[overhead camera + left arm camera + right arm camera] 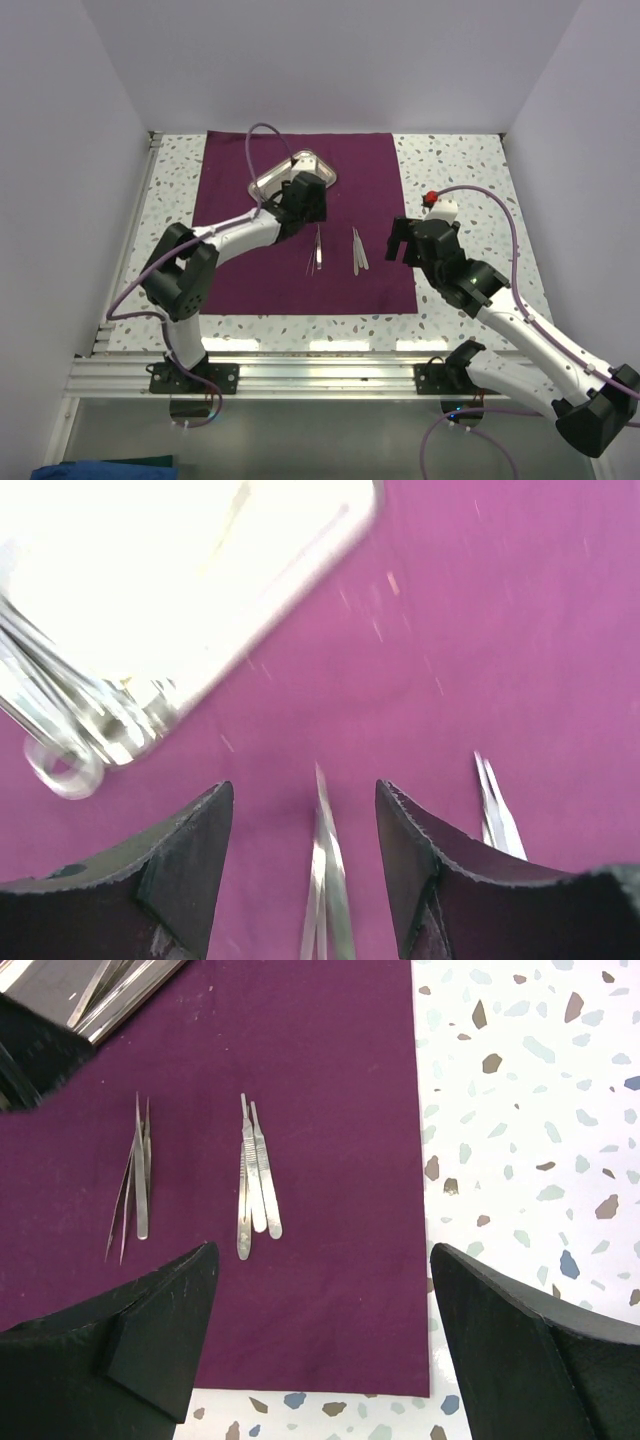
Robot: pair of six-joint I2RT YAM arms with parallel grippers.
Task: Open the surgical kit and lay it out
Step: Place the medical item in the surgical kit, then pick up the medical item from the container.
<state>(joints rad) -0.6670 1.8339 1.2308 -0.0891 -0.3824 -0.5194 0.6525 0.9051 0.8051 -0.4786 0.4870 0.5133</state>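
The tweezers need to be laid out on the cloth [240, 270]. My left gripper will next grab them across their slim middle [317, 247], with their pointed tips ahead.
The maroon cloth [240, 270] lies spread flat on the table. Its far part holds the steel tray [322, 166], and ring-handled instruments [70, 730] stick out over the tray's edge. Thin tweezers [318, 250] and a set of flat silver handles [358, 250] lie side by side mid-cloth. My left gripper [305, 800] hangs open over the cloth just near of the tray. The tweezers [325, 880] lie on the cloth, well below its empty fingers. My right gripper [320, 1255] stands wide open above the cloth's right near corner, with nothing in it.
Speckled terrazzo table top [460, 170] shows around the cloth. A small white block with a red cap [438, 205] is part of the right arm's wrist. White walls close in three sides; an aluminium rail [300, 375] runs along the near edge.
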